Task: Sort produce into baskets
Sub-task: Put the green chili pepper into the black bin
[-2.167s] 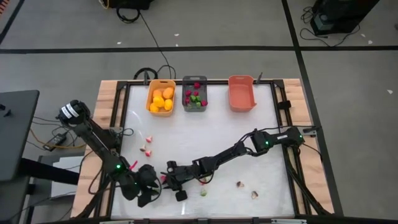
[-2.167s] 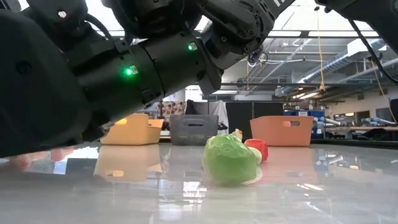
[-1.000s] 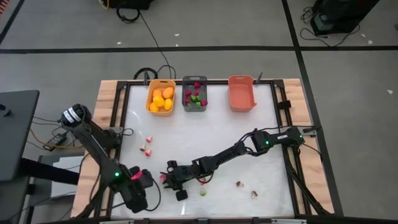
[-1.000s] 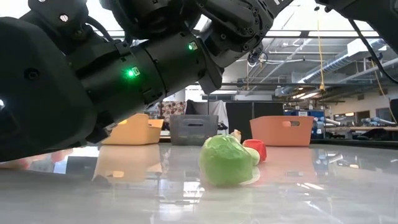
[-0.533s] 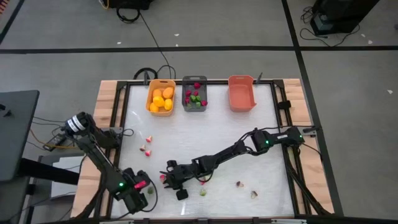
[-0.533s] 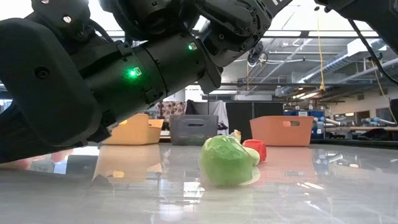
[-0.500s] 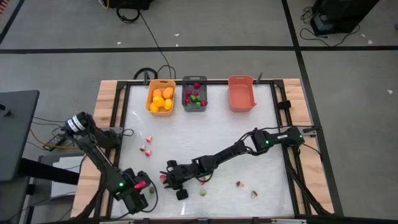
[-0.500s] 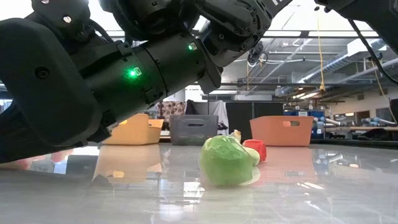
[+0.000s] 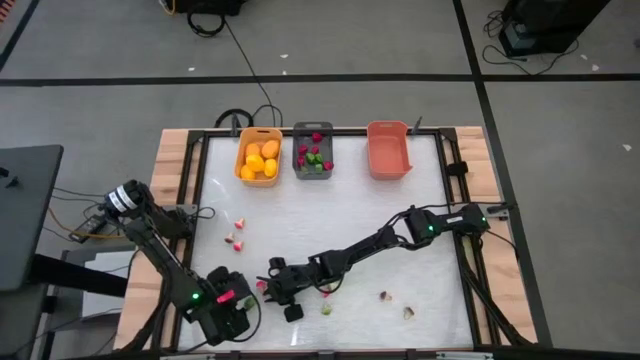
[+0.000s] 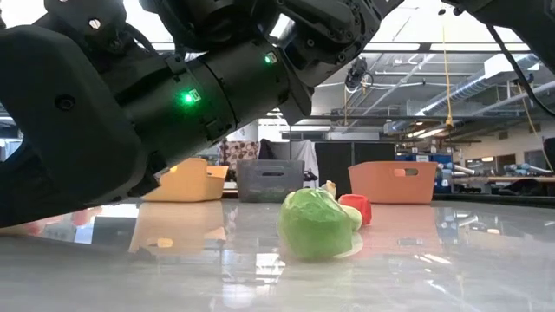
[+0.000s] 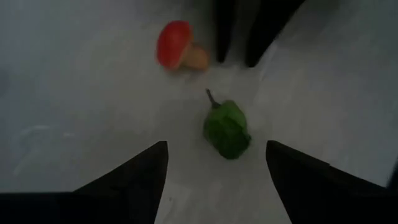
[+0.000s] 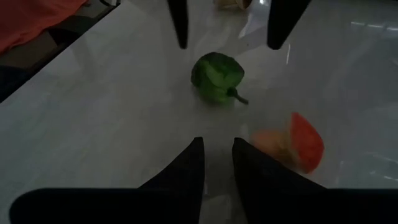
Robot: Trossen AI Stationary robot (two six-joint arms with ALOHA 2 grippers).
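Note:
My fingers are still apart from the green pepper (image 11: pixel 227 129), with white table showing between them and the pepper. My left gripper should move about 3 cm across toward the pepper and lower about 2 cm first, then close on it.
A small green pepper (image 11: pixel 227 129) lies on the white table near its near left corner, between my two grippers; the right wrist view shows the pepper (image 12: pixel 217 78) too. My left gripper (image 11: pixel 217 146) hangs open above it, fingers slanting down. My right gripper (image 12: pixel 216 142) faces it from the other side, open by a narrow gap, with nothing between its fingers. A red-capped piece (image 11: pixel 177 50) rests beside the pepper. At the far edge stand the yellow-orange basket (image 9: pixel 257 157) with orange fruits, the dark grey basket (image 9: pixel 313 152) with red and green bits, and the salmon basket (image 9: pixel 388 150).
Loose pieces lie on the table: pinkish ones (image 9: pixel 237 235) at the left, two more (image 9: pixel 383 296) (image 9: pixel 408 312) at the near right, and a green one (image 9: pixel 326 310) by the near edge, large in the low view (image 10: pixel 316 224). The table's middle is bare.
My left gripper has sunk a little toward the table near the near left corner and tipped further down, its arm swinging slightly toward the table's right. My right arm has kept still.

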